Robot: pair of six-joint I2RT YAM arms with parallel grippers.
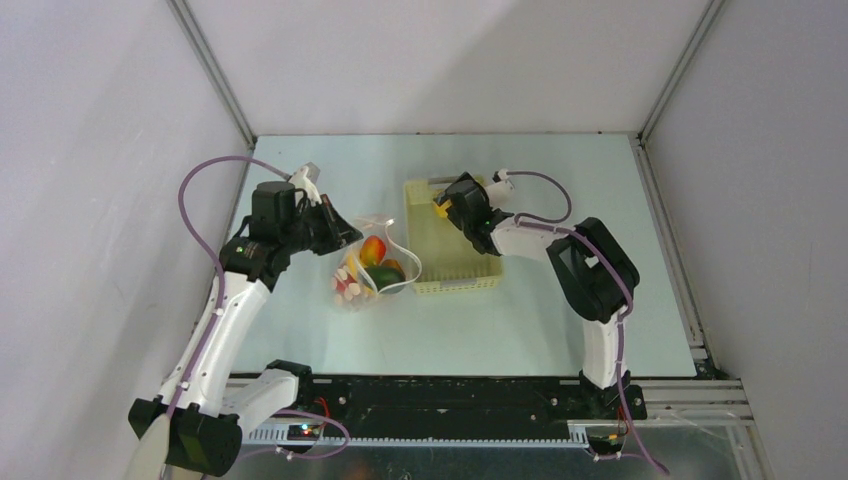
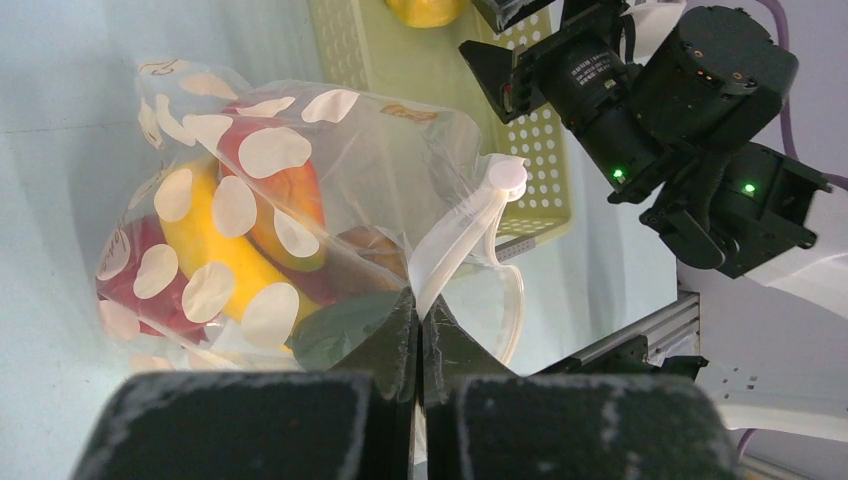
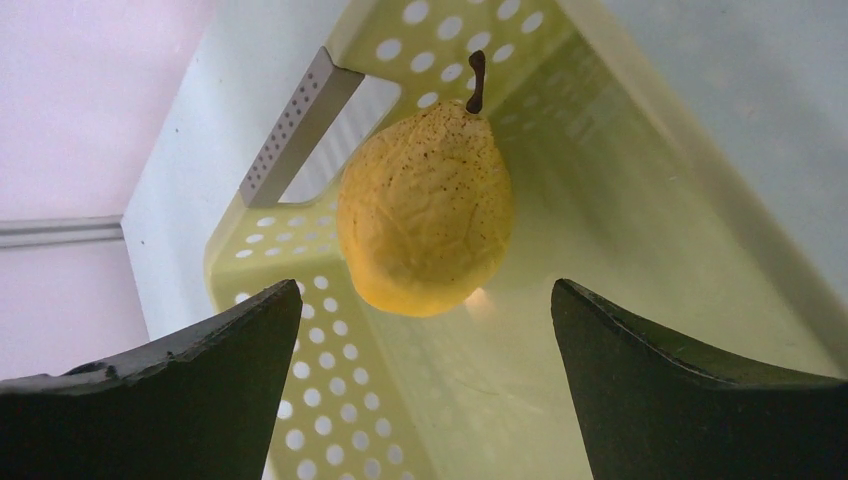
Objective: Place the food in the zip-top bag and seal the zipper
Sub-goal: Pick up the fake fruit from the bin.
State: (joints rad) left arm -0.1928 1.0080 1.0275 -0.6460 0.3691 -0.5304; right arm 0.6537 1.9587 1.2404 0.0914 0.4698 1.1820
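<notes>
I need to grab the yellow pear next with my right gripper across its wide end, opposite the stem. Then its narrow end will go first into the bag.
The clear dotted zip-top bag lies left of the basket with several toy fruits inside; it also shows in the left wrist view, holding a yellow banana, red fruits and a dark green piece. My left gripper is shut on the bag's white zipper strip and holds the mouth up. My right gripper is open inside the basket, jaws wide apart just short of a yellow pear; the pear also shows in the top view.
The pale yellow perforated basket stands at the table's middle; its wall shows in the right wrist view. The right arm hangs over the basket.
</notes>
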